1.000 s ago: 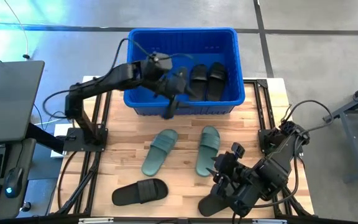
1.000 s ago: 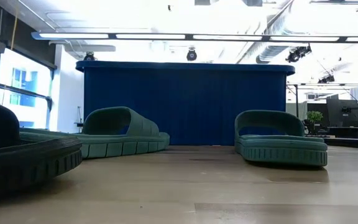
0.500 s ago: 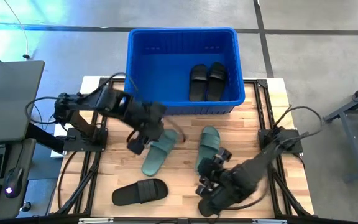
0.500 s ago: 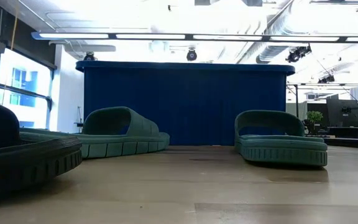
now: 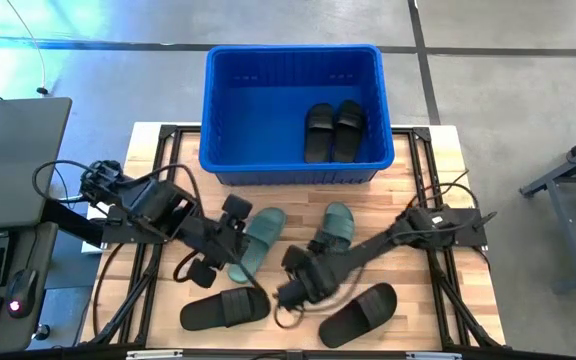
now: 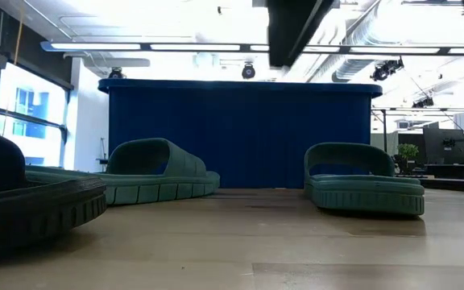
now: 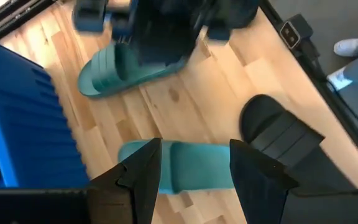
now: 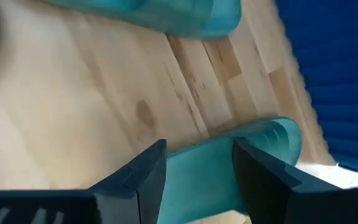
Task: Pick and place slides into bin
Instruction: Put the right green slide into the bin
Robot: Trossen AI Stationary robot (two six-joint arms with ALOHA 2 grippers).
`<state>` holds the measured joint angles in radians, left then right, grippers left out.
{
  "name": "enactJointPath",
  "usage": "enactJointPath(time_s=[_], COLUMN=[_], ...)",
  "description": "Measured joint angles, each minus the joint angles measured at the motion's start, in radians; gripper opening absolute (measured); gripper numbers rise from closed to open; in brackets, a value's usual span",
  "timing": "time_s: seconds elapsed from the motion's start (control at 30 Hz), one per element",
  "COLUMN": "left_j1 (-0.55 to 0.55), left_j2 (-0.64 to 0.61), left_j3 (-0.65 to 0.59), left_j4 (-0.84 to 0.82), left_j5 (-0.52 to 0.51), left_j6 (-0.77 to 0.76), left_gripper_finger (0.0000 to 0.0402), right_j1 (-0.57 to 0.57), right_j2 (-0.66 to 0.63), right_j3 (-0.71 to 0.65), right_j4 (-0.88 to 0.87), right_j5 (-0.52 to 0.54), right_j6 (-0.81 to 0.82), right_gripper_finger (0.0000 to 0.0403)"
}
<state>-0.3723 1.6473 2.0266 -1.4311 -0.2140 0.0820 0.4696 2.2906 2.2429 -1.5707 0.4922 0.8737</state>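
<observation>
The green slide is to go into the blue bin, so the robot's right gripper will grab it by the side of its strap (image 5: pixel 343 229) next.
Two sage green slides lie sole-down on the wooden table, the left one (image 5: pixel 258 243) and the right one (image 5: pixel 337 222). Two black slides lie near the front edge, one at the left (image 5: pixel 225 308) and one at the right (image 5: pixel 360 315). Two more black slides (image 5: pixel 333 131) lie in the blue bin (image 5: pixel 293 65) at the far side. My left gripper (image 5: pixel 224 244) is open above the left green slide (image 7: pixel 194 168). My right gripper (image 5: pixel 303 270) is open above the near end of the right green slide (image 8: pixel 229 165). In each wrist view the fingers stand on either side of that slide.
The bin's front wall (image 5: pixel 293 172) stands just beyond the green slides. The two grippers hang close to each other over the middle of the table. A dark arm part (image 6: pixel 296 28) shows high at the top of the low view. A laptop (image 5: pixel 8 160) stands off the table's left.
My left gripper has come out of the bin and gone toward the table's near edge and down, ending over the left green slide. My right gripper has swept from the near right corner toward the table's left, uncovering the right black slide, and now hangs over the right green slide's near end.
</observation>
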Motion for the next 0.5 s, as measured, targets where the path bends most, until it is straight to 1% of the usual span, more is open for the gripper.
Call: enactJointPath(time_s=[0.07, 0.13, 0.23, 0.33, 0.5], left_j1=[-0.026, -0.053, -0.094, -0.135, -0.195], left_j2=[0.0, 0.0, 0.0, 0.0, 0.0], left_j3=[0.0, 0.0, 0.0, 0.0, 0.0], left_j4=[0.0, 0.0, 0.0, -0.002, -0.01], left_j5=[-0.006, -0.007, -0.006, -0.007, -0.009], left_j6=[-0.036, -0.072, -0.13, -0.174, -0.195], left_gripper_finger=[0.0172, 0.0172, 0.0172, 0.0172, 0.0172], right_j1=[-0.032, -0.054, -0.073, -0.084, -0.083], right_j2=[0.016, 0.022, 0.016, -0.031, -0.154], right_j3=[0.0, -0.001, -0.065, -0.205, -0.478], right_j4=[0.0, 0.0, 0.003, -0.001, 0.012], right_j5=[-0.031, -0.033, -0.038, -0.087, -0.13], right_j6=[-0.021, -0.043, -0.027, 0.035, 0.147], right_gripper_finger=[0.0173, 0.0173, 0.0173, 0.0173, 0.0173])
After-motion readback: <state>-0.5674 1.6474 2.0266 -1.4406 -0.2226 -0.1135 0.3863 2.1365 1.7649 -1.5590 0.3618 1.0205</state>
